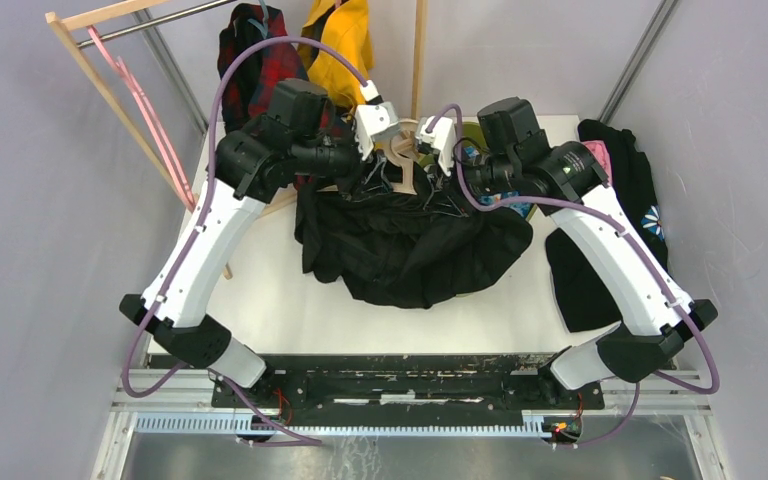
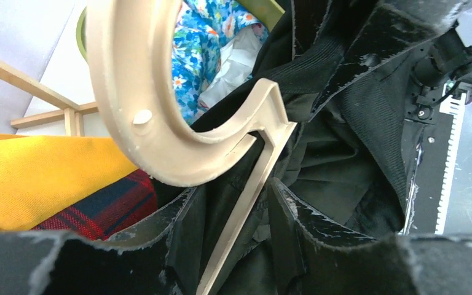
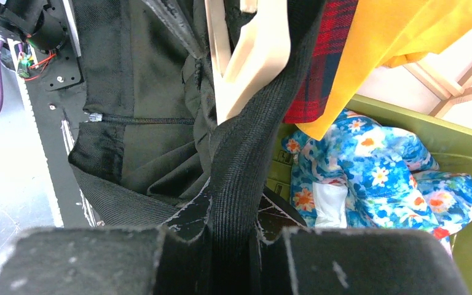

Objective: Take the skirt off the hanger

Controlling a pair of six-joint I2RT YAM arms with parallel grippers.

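Observation:
My left gripper grabs the beige hanger by its thin arm beside the hook next, leaving the opposite end free to remove the skirt.
The black skirt lies heaped mid-table, its top edge lifted toward the beige plastic hanger. In the left wrist view the hanger's big hook curves overhead, and its thin arm runs down between the fingers of my left gripper. Those jaws stand open, with a gap on each side of the arm. My right gripper is shut on the skirt's ribbed black waistband, which rises from the jaws past the hanger. From above, both grippers meet at the hanger.
A green bin holding blue floral cloth sits to the right of the hanger, partly under the skirt. A yellow garment and a red plaid one hang on the wooden rack, beside pink hangers. More black clothing lies at the right.

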